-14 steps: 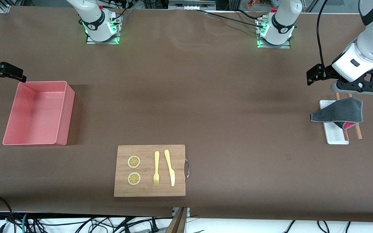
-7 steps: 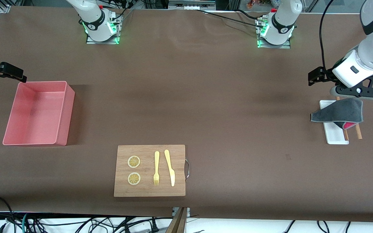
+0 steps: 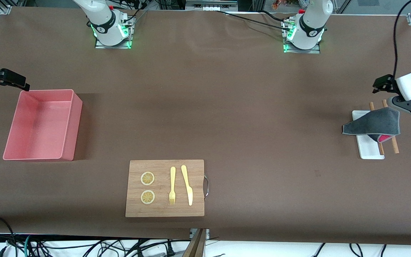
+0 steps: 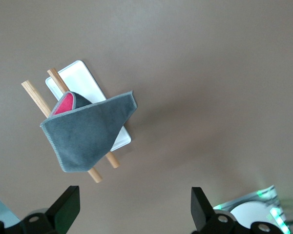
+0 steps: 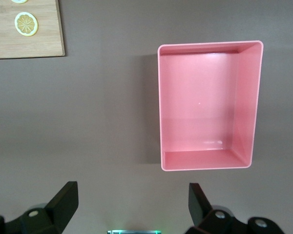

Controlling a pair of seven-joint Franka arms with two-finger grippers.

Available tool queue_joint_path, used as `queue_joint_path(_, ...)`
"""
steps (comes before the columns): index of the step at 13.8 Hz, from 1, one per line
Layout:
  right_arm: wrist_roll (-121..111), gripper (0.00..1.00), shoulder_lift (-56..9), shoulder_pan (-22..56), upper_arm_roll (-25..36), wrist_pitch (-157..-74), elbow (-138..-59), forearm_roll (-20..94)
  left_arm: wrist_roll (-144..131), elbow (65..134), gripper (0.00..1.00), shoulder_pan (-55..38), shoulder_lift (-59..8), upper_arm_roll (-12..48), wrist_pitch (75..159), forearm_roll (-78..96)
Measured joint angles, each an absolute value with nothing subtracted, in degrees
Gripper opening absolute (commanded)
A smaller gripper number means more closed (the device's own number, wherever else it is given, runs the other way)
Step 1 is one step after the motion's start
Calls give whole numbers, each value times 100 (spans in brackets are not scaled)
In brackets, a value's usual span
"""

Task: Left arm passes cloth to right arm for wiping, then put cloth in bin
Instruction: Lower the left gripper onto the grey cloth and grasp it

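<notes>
My left gripper should pick up the grey cloth (image 3: pixel 366 124) next, by its folded pink-lined part (image 3: pixel 384 137). Then I should hand the cloth over for wiping.
The cloth (image 3: pixel 373 124) lies folded, dark grey with a pink-red face peeking out, draped over a white tray and two wooden sticks at the left arm's end of the table. In the left wrist view the cloth (image 4: pixel 85 131) is apart from the fingers. My left gripper (image 4: pixel 133 202) hangs open and empty over bare table beside the tray, and its hand shows at the front view's edge (image 3: pixel 410 107). The pink bin (image 3: pixel 73 128) stands empty at the right arm's end. My right gripper (image 5: pixel 132 197) waits open and empty over the table next to the bin (image 5: pixel 159 107).
A wooden board (image 3: pixel 162 210) nearer the front camera carries two lemon slices (image 3: pixel 147 178), a yellow fork (image 3: pixel 172 185) and a knife (image 3: pixel 187 185). The narrow white tray (image 3: pixel 369 150) and the wooden sticks (image 3: pixel 394 145) lie under the cloth.
The left arm has swung off the cloth toward the table's end, its gripper still open. The cloth, the bin and the right arm have not moved.
</notes>
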State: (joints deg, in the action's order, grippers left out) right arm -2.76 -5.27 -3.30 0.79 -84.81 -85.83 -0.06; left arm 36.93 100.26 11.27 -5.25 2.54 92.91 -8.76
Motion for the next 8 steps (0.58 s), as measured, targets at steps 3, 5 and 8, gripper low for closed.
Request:
queue_joint_path(3, -276, 100, -533, -354, 79, -8482, -8583, 11, 4760, 10026, 100, 1614, -866, 242, 10173, -877)
queue_joint_path(5, -277, 100, -540, -356, 79, -8482, -8583, 15, 5344, 10026, 100, 2022, -1227, 247, 10798, -764)
queue_joint_path(8, -279, 100, -556, -355, 77, -8483, -8583, 24, 6300, 10015, 75, 2543, -1850, 246, 11543, -197)
